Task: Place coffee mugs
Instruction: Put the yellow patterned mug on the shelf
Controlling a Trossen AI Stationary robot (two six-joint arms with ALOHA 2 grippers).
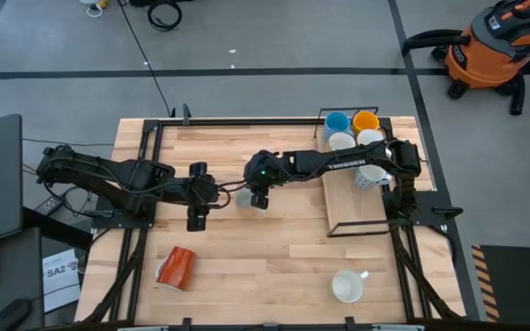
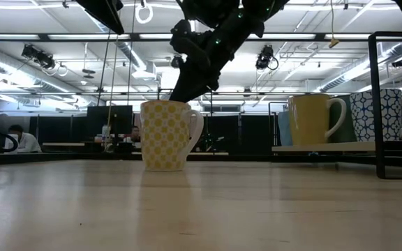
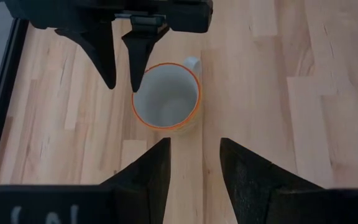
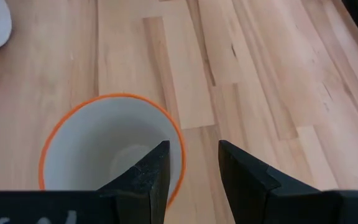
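I need to grab the cream mug by its orange rim (image 4: 180,148) with my right gripper next. Then I can place it on the wooden rack.
A cream mug with yellow dots and an orange rim (image 1: 246,197) stands upright on the table's middle; it also shows in the low view (image 2: 165,136). My right gripper (image 4: 192,165) is open above it, pointing down, with one finger inside the mug's mouth and one outside, astride the rim (image 4: 180,148). My left gripper (image 3: 194,163) is open and empty just left of the mug (image 3: 166,96), clear of it. Other mugs stand on the rack (image 1: 357,207): light blue (image 1: 337,120), orange-yellow (image 1: 366,119), one yellow and one green (both white (image 1: 342,141) inside), blue-and-white patterned (image 1: 372,176). My right gripper comes at the mug from above, its open fingers on either side of the mug's wall near the rim (image 4: 180,148). Whether a finger touches the wall, I cannot tell. The mug stands on the table on its base.
A red-orange mug (image 1: 176,267) lies on its side near the front left. A white mug (image 1: 348,286) stands near the front right. The wooden rack with a black wire frame fills the table's right part. A black metal frame runs along the table's edges (image 1: 145,156).
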